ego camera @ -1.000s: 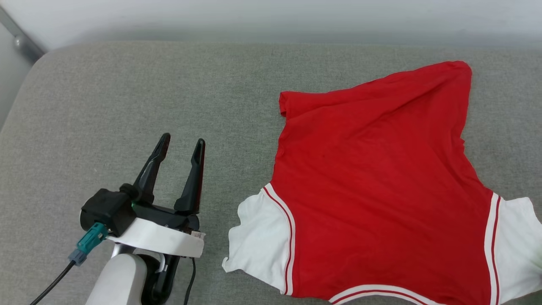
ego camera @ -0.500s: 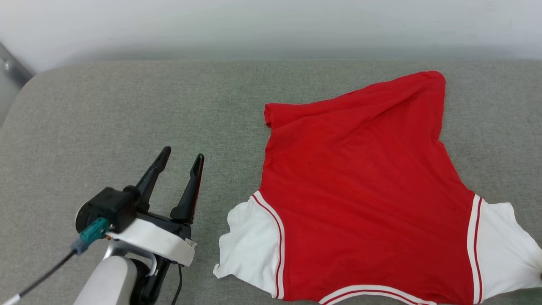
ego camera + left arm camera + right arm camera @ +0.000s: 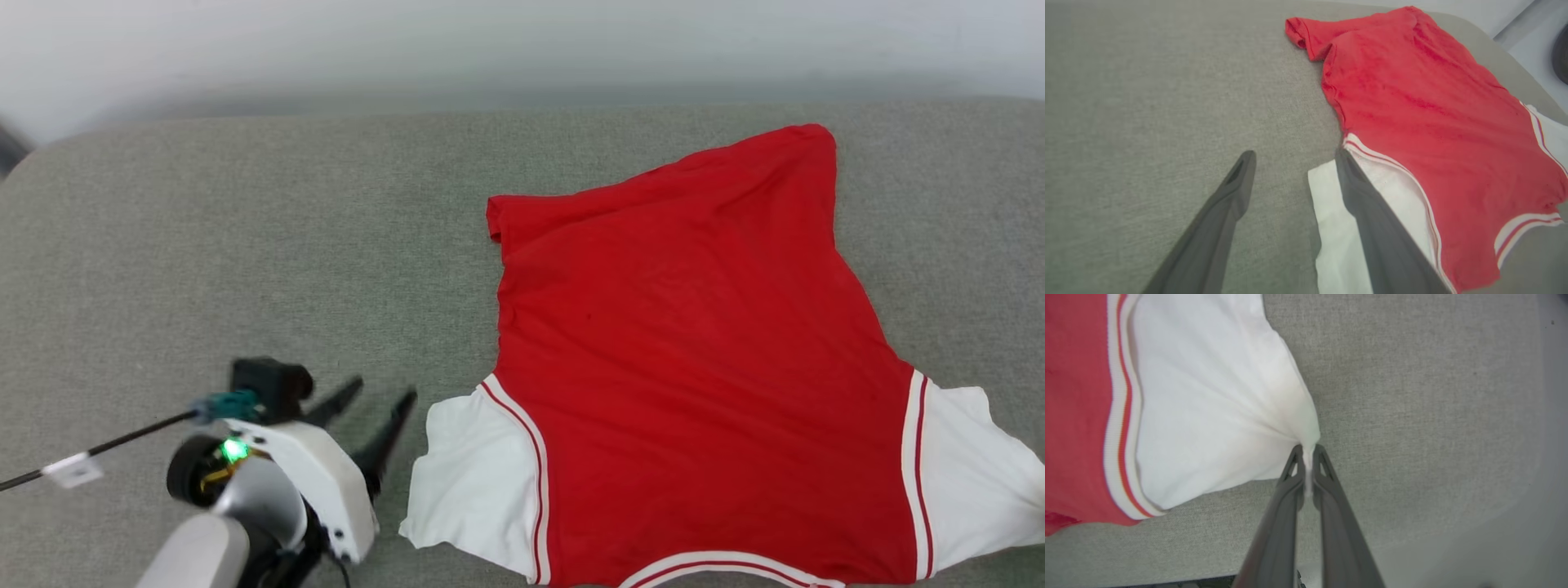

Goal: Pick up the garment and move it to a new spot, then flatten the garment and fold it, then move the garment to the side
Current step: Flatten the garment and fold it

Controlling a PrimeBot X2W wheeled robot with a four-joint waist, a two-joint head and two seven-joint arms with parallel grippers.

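The jersey is lying flat and spread out on the cushion, so my left gripper should next pinch the white sleeve by the free corner of its cuff.
The garment is a red jersey with white sleeves and red-white trim, spread plain side up on the grey cushion, collar edge toward me. My left gripper is open at the lower left, just beside the white left sleeve. In the left wrist view its open fingers point at the garment, one fingertip over the sleeve edge. My right gripper is shut on the tip of the white right sleeve, and the cloth is pulled into taut folds.
The grey fabric cushion runs wide to the left of the garment. A pale wall stands behind its far edge. In the right wrist view the cushion's edge drops off to a lighter floor.
My left gripper has dropped lower and turned toward the left sleeve, ending right beside it. The head camera has shifted, sliding the garment left in view.
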